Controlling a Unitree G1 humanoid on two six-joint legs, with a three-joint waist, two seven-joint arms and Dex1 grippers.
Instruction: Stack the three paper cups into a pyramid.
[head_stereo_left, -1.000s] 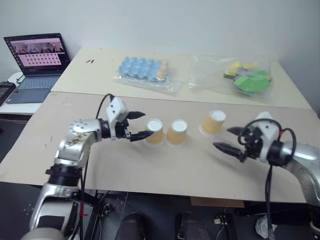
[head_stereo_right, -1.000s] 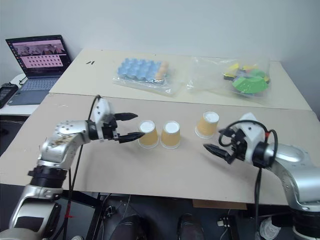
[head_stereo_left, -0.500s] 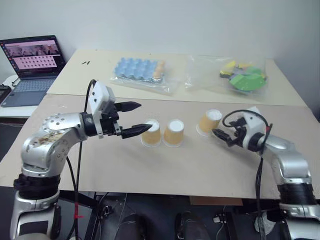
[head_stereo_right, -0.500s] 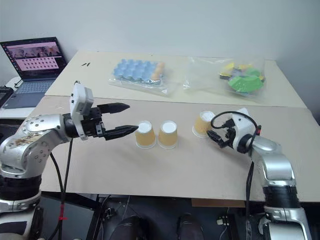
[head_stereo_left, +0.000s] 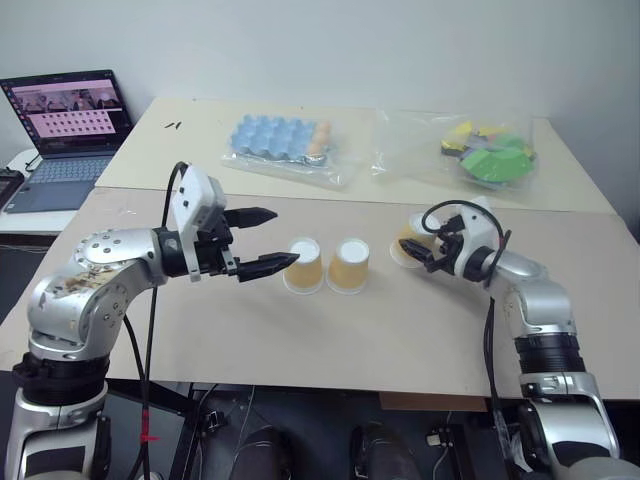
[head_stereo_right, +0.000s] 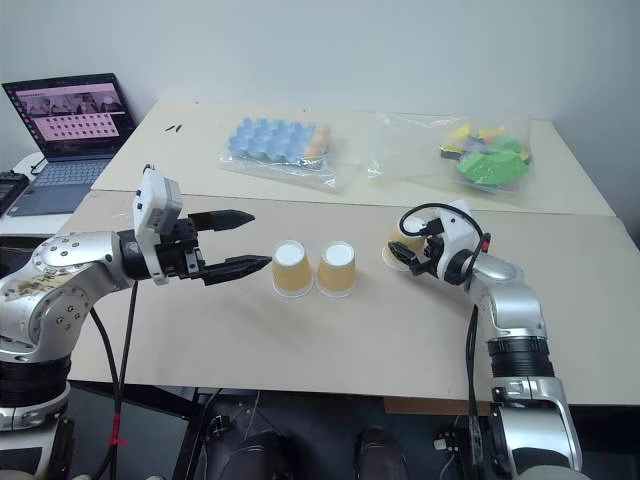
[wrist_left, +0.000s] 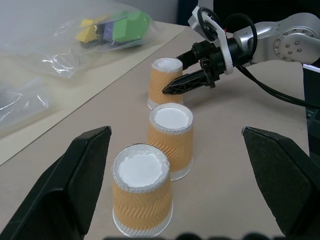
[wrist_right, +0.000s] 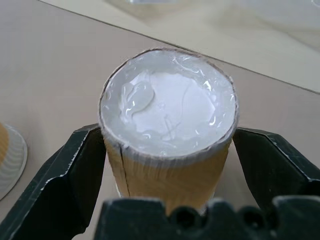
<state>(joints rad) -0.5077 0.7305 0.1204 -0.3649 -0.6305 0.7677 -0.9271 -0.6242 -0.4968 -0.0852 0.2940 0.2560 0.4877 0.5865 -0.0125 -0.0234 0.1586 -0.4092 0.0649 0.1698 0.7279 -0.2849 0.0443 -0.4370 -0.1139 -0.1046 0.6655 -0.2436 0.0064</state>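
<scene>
I should close my right gripper now and it would hold the third cup, because my black fingers are beside the cup's tan sides in the right wrist view.
Two tan paper cups stand upside down side by side mid-table, the left one (head_stereo_left: 304, 265) and the middle one (head_stereo_left: 350, 265). The third cup (wrist_right: 167, 135) stands apart to their right, also white base up. My right gripper (head_stereo_left: 418, 248) is open, with one black finger (wrist_right: 75, 170) on each side of that third cup, which stays on the table. Raised and to the left of the left cup, my left gripper (head_stereo_left: 285, 237) is open and empty, pointing along the row of cups (wrist_left: 142, 197). No cup rests on another.
The brown table (head_stereo_left: 300, 350) has its front edge near me. On a second table behind lie a wrapped blue egg tray (head_stereo_left: 285, 140) and a clear bag of green and yellow pieces (head_stereo_left: 485, 155). A laptop (head_stereo_left: 65, 130) stands open at far left.
My right gripper has reached forward to the third cup and now straddles it. My left gripper has drawn back and up, away from the left cup. The cups have not moved.
</scene>
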